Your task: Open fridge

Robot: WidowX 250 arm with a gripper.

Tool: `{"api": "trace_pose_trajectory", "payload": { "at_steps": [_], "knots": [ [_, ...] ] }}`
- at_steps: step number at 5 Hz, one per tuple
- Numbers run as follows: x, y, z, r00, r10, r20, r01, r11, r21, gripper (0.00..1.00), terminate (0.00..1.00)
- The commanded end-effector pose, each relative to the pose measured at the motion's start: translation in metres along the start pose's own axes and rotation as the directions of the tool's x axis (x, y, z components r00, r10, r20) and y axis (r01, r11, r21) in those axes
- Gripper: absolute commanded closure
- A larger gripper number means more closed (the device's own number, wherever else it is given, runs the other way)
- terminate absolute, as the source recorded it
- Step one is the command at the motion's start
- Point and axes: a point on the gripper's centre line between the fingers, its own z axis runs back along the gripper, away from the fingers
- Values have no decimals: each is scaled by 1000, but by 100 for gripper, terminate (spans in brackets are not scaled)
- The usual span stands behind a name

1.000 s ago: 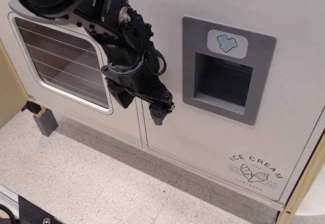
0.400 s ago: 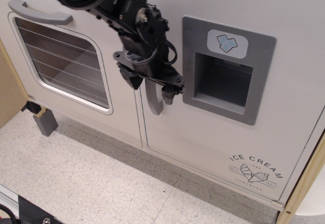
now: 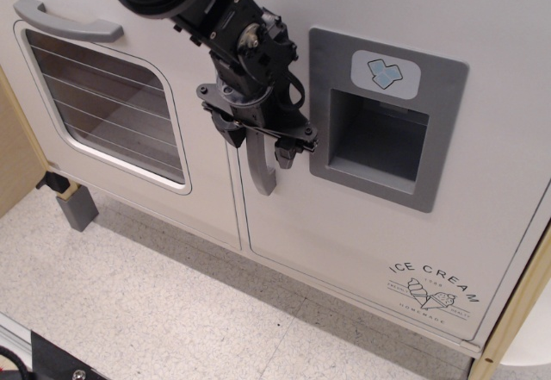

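Observation:
My gripper grabs the white fridge door by its vertical grey handle [image 3: 262,171] next, to open the fridge.
The fridge door [image 3: 362,233] is large and white, with a grey dispenser recess [image 3: 379,143], a blue ice-cube badge [image 3: 385,73] and an "ICE CREAM" logo [image 3: 433,292]. It looks closed, flush with the door beside it. Its vertical grey handle [image 3: 262,171] runs along its left edge; only the lower end shows below the arm. My gripper [image 3: 260,143] points down at the door with one finger on each side of the handle. The jaws stand apart, wider than the handle. The black arm hides the handle's upper part.
Left of the fridge is a white windowed door [image 3: 112,113] with wire racks and a horizontal grey handle [image 3: 65,22]. A grey block [image 3: 77,208] stands on the speckled floor [image 3: 172,311] at lower left. Wooden edges show at far left [image 3: 13,156] and lower right [image 3: 516,311].
My gripper has moved up and to the right, from low by the seam between the doors onto the vertical handle. The handle's lower end now shows between the fingers. The door has not moved.

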Motion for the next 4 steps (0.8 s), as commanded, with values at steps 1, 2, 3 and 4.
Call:
{"api": "trace_pose_trajectory", "payload": {
  "at_steps": [1,2,3,4],
  "knots": [
    [17,5,9,999,20,39,-16,996,-88,100,0],
    [11,5,16,997,38,62,-30,992,-125,100,0],
    [-5,3,27,995,29,92,-16,990,-138,100,0],
    [-26,0,37,997,13,78,0,987,-158,100,0]
  ]
}}
